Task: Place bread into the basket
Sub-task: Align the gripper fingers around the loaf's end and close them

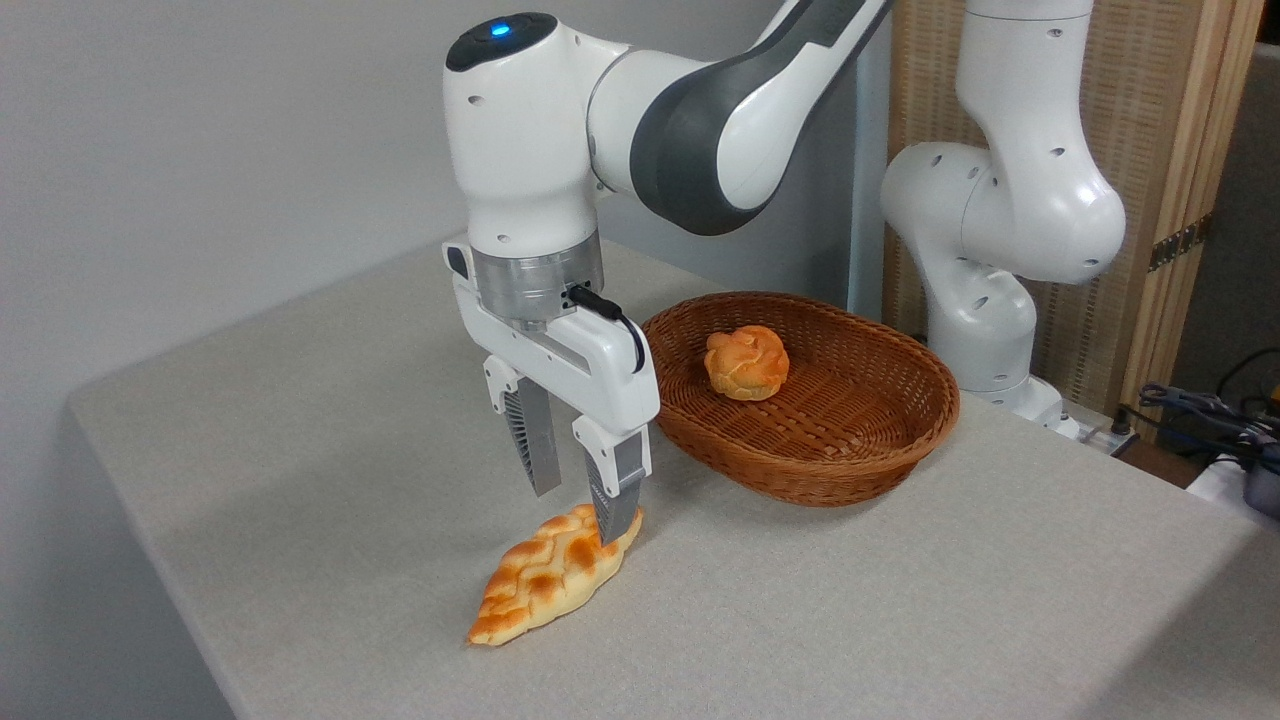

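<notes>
My gripper takes hold of the loaf (555, 569) near its end closer to the basket next, to put the bread into the wicker basket (860, 440).
The bread (545, 580), a braided golden loaf with pointed ends, lies flat on the grey table (300, 450) near its front. My gripper (580, 512) hangs open right over the loaf's far end, fingers pointing down. The right fingertip (615, 520) overlaps that end in the picture; the left one stands just behind the loaf. Whether either finger touches the loaf I cannot tell. The oval brown wicker basket (860, 440) sits to the right and a little behind the gripper, apart from it.
A small round knotted orange bun (746, 363) lies inside the basket near its left end. The arm's white base (985, 320) stands behind the basket. Cables and gear (1220, 430) lie at the far right. The table's left edge is near.
</notes>
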